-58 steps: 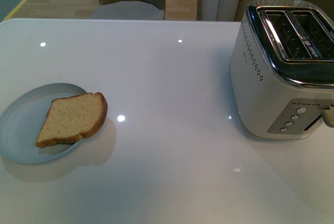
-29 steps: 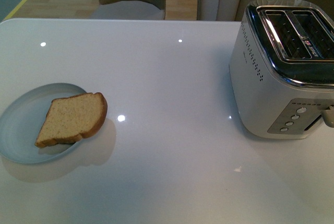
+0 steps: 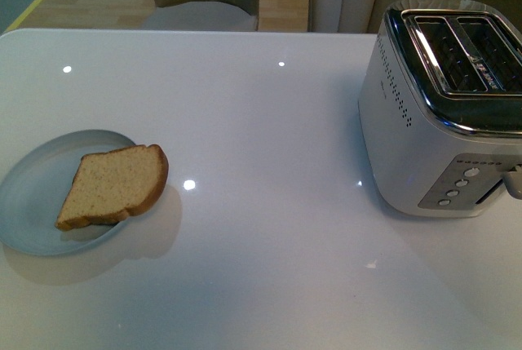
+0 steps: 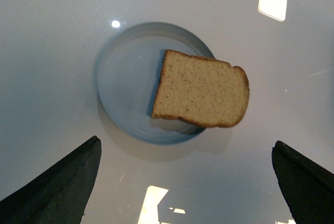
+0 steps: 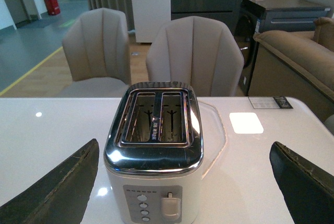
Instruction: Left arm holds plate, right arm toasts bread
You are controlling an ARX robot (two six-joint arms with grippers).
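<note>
My left gripper picks up the plate by its rim (image 3: 10, 187) next, to hold the plate up for the toasting bread (image 3: 112, 185).
The pale blue-grey plate (image 3: 37, 195) sits at the table's front left. The bread slice (image 3: 114, 185) lies on it, its rounded top hanging over the plate's right rim. The left wrist view shows the plate (image 4: 125, 83) and the bread (image 4: 201, 88) from above. My left gripper (image 4: 185, 182) hangs open and empty above the table, short of the plate. My right gripper (image 5: 185, 182) is open and empty, facing the button side of a white and chrome toaster (image 5: 154, 156). The toaster (image 3: 444, 105) stands at the right with two empty slots. Neither arm shows in the front view.
The white glossy table (image 3: 261, 121) reflects ceiling lights. Two beige chairs (image 5: 193, 51) stand behind its far edge. The toaster's lever (image 5: 169, 205) is up. A sofa (image 5: 297, 62) stands further right, off the table.
</note>
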